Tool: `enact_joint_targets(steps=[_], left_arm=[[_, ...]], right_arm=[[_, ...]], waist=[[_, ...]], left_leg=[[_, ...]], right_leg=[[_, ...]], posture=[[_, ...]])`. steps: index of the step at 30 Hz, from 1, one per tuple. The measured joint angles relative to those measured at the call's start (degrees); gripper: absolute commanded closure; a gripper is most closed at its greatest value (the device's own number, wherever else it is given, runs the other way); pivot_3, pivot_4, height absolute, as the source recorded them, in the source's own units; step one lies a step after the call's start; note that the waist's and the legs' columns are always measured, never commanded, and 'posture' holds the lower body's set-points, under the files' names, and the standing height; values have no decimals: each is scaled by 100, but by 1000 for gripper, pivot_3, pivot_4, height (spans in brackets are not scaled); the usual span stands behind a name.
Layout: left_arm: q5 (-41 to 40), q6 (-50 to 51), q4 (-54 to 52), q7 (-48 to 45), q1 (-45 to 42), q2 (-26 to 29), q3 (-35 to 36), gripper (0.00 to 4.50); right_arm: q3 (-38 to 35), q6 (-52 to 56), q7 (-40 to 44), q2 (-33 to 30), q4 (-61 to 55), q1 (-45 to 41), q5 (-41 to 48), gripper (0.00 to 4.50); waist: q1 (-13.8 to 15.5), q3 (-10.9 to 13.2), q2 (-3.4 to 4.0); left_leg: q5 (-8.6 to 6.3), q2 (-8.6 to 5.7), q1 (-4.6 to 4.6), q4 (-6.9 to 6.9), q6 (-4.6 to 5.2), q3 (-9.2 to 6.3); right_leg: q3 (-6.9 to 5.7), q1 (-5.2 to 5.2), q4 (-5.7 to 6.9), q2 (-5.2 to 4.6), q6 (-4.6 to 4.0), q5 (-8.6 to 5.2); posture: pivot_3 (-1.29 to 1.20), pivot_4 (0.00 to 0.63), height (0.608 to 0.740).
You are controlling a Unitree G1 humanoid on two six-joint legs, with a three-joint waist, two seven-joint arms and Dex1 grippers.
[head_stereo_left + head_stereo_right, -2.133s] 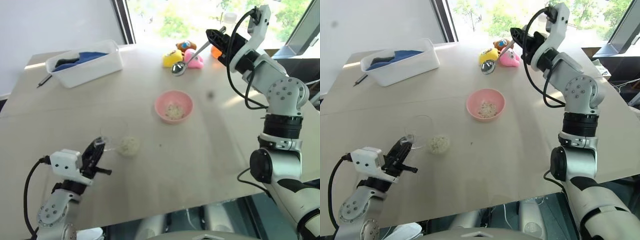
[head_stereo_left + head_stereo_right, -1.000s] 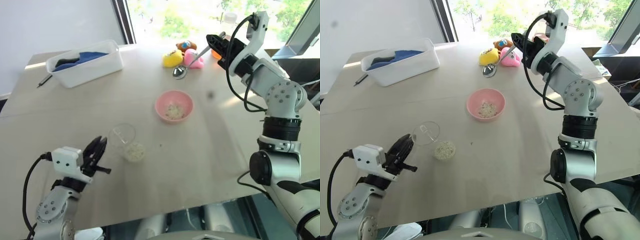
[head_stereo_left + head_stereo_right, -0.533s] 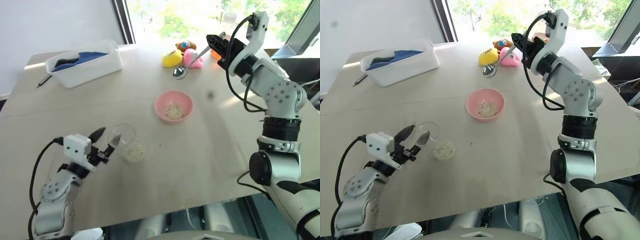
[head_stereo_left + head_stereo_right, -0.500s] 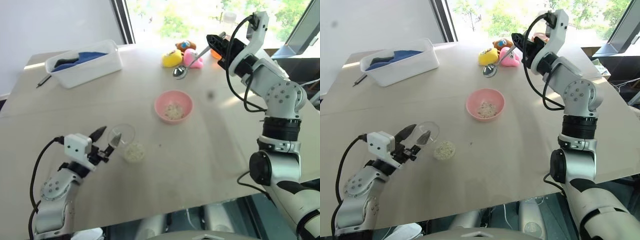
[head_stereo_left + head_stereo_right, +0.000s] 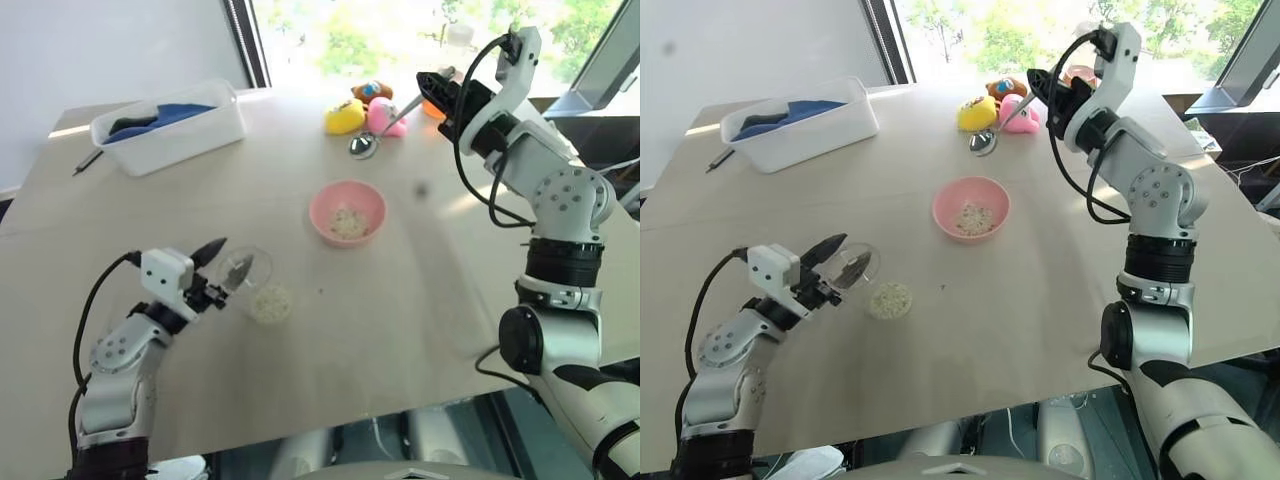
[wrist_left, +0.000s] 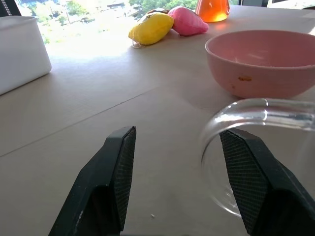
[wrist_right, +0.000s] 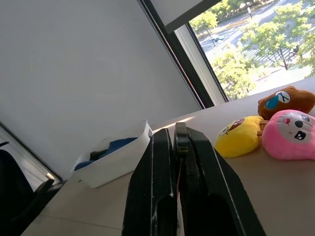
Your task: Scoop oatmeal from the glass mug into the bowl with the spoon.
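Observation:
Next, my left gripper grabs the glass mug by its slim curved handle, since the glass mug's round body is wider than my open fingers.
The glass mug (image 5: pixel 249 272) stands upright on the table's near left, with pale oatmeal (image 5: pixel 270 303) in its bottom. My left gripper (image 5: pixel 226 258) is open at its left side, level with it. One finger overlaps the mug's (image 6: pixel 256 110) wall; I cannot tell if it touches. The pink bowl (image 5: pixel 347 200) sits mid-table, holding a little oatmeal (image 5: pixel 348 222). High at the far right, my right gripper (image 5: pixel 432 88) is shut on the handle of the spoon (image 5: pixel 385 122). The spoon's head hangs above the table near the plush toys.
A white tub (image 5: pixel 170 128) with blue cloth stands far left, a dark pen (image 5: pixel 88 162) beside it. Yellow (image 5: pixel 345 116), pink (image 5: pixel 386 116) and brown (image 5: pixel 372 92) plush toys and an orange flask (image 6: pixel 212 10) sit at the far edge.
The mug, not held in my left gripper, still stands upright where it was. That gripper has opened and moved forward beside the mug. The right arm and spoon have kept still.

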Motion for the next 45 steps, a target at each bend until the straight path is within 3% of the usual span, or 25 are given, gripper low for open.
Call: enact_joint_targets(steps=[9,10,11,13,15,16,30,36,45], left_arm=[[3,-1,114,-51,-34,-2,-153,1667],[3,-1,114,-52,-36,-2,-172,2179],[3,-1,113,-54,-37,-3,-202,2407],[3,-3,111,-57,-37,-5,-224,3500],[-86,-34,81,-77,-49,-21,-217,4293],[-126,-65,2,-97,-83,-29,-226,4432],[-110,-109,-51,85,-124,-103,-211,4432],[-129,-82,-60,830,-353,-469,7,4432],[986,-280,-55,2196,-966,-684,-30,4432]], right_arm=[[-1,-5,-8,15,-37,1,0,4500],[0,-5,-8,21,-38,1,0,4500],[0,-5,-8,24,-39,1,0,4500],[-1,-6,-8,24,-39,1,0,4500],[-7,-9,-9,22,-40,8,-1,4500],[-18,-12,-11,25,-40,13,-1,4500],[-14,-30,-13,85,-45,18,-1,4500],[-20,-30,-14,88,-51,24,0,4500],[0,-14,-18,193,-101,24,34,4500]], waist=[[-3,0,0],[-1,0,0],[-2,0,0],[-6,0,0],[-7,0,0],[0,-1,0],[-5,-6,10],[2,-6,8],[-16,-6,9]], left_leg=[[0,0,0,0,0,0],[0,0,0,0,0,-1],[0,0,0,0,0,-1],[0,0,0,0,0,0],[0,0,0,0,0,-1],[0,0,3,1,0,-1],[0,0,4,2,0,0],[0,0,-1,5,0,-3],[0,-3,-2,3,0,-2]], right_leg=[[0,0,0,0,0,0],[0,0,0,0,0,0],[0,0,0,0,0,0],[0,0,0,0,0,0],[0,0,1,-1,0,0],[0,2,1,-3,0,0],[2,2,6,0,0,0],[-3,0,5,-1,0,0],[-1,-2,1,0,0,0]], posture=[[0,150,740],[0,150,740],[0,150,740],[0,150,740],[0,150,740],[0,150,740],[0,150,740],[0,150,740],[0,150,740]])
